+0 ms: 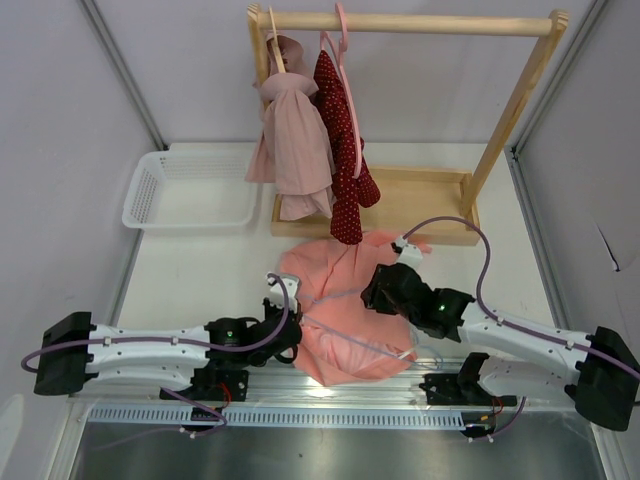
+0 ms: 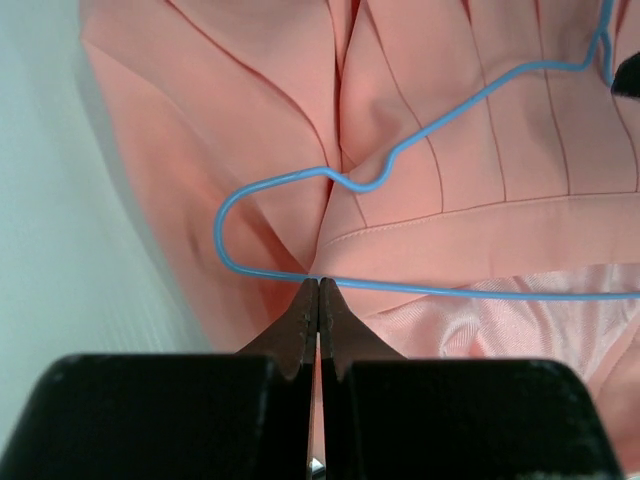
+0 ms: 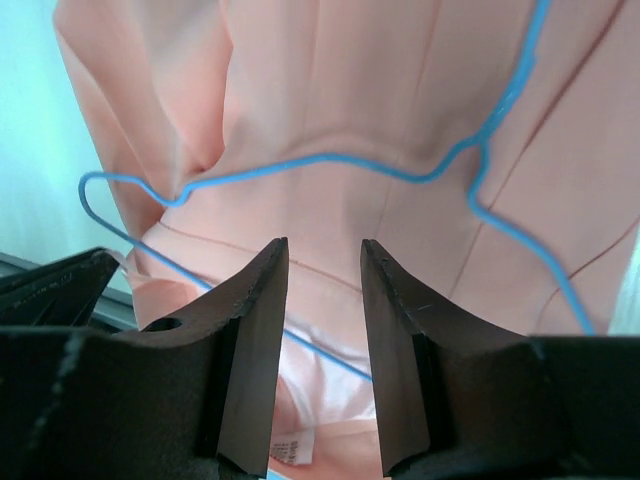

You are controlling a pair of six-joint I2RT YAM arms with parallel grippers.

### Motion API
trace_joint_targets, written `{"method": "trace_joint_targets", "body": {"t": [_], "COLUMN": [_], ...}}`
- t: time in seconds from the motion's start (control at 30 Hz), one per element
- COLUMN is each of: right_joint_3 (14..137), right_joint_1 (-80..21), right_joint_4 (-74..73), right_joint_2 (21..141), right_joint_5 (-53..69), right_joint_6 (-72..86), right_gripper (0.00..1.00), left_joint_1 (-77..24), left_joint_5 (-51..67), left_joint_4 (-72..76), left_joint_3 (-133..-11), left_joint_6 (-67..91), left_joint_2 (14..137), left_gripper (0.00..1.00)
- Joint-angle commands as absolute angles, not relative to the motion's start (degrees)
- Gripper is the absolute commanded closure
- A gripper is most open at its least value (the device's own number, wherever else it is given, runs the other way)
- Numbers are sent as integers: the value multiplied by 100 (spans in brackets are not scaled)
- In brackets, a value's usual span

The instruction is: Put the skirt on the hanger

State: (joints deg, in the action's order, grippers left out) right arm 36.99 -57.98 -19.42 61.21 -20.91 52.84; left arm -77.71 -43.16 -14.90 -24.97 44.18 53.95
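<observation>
My right gripper reaches the hanger next and grabs the neck where its wires meet [image 3: 484, 137], leaving the hanger's ends free for the skirt [image 3: 330, 80].
The salmon-pink skirt [image 1: 345, 350] lies spread flat on the table between both arms. The thin light-blue wire hanger [image 2: 300, 176] rests on it, its lower wire crossing the open waistband and the pale lining. My left gripper [image 2: 318, 282] is shut. Its tips touch that lower wire at the waistband edge, and nothing shows between the jaws. In the top view it [image 1: 290, 300] sits at the skirt's left edge. My right gripper [image 3: 325, 242] hovers open over the skirt [image 3: 330, 80], above the hanger [image 3: 330, 158], with nothing between its fingers. It [image 1: 378, 290] is over the skirt's right side.
A wooden clothes rack [image 1: 405, 22] stands at the back on a wooden base [image 1: 425, 195]. A dusty-pink garment [image 1: 295, 140], a dark red dotted garment [image 1: 340, 150] and a pink plastic hanger [image 1: 345, 40] hang from it. A white basket [image 1: 190, 190] sits back left.
</observation>
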Motion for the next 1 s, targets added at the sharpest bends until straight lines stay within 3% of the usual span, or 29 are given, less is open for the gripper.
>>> {"method": "trace_joint_targets", "body": {"t": [0.0,0.4,0.73,0.97], "right_joint_3": [3595,3138,2971,2865], "right_joint_1": [-5468,-4246,-3964,-3876], "right_joint_4": [-1679,-1187,-712,-404], "right_joint_2": [5828,5827,6108,6416], "right_joint_5": [-1917,-1056,-730,-615], "right_joint_6": [4905,4491,4412,4412], "right_gripper": [59,60,53,54], "left_joint_1": [-7717,-7708,-7708,-7708], "left_joint_5": [-4228,-4131,-4087,-4069], "left_joint_4": [-1213,-1213,-1195,-1169], "left_joint_3": [-2760,-2883,-2821,-2813], "left_joint_6": [4245,4192,4245,4254], "left_joint_2": [5449,5564,5563,5590], "left_gripper": [100,100,100,100]}}
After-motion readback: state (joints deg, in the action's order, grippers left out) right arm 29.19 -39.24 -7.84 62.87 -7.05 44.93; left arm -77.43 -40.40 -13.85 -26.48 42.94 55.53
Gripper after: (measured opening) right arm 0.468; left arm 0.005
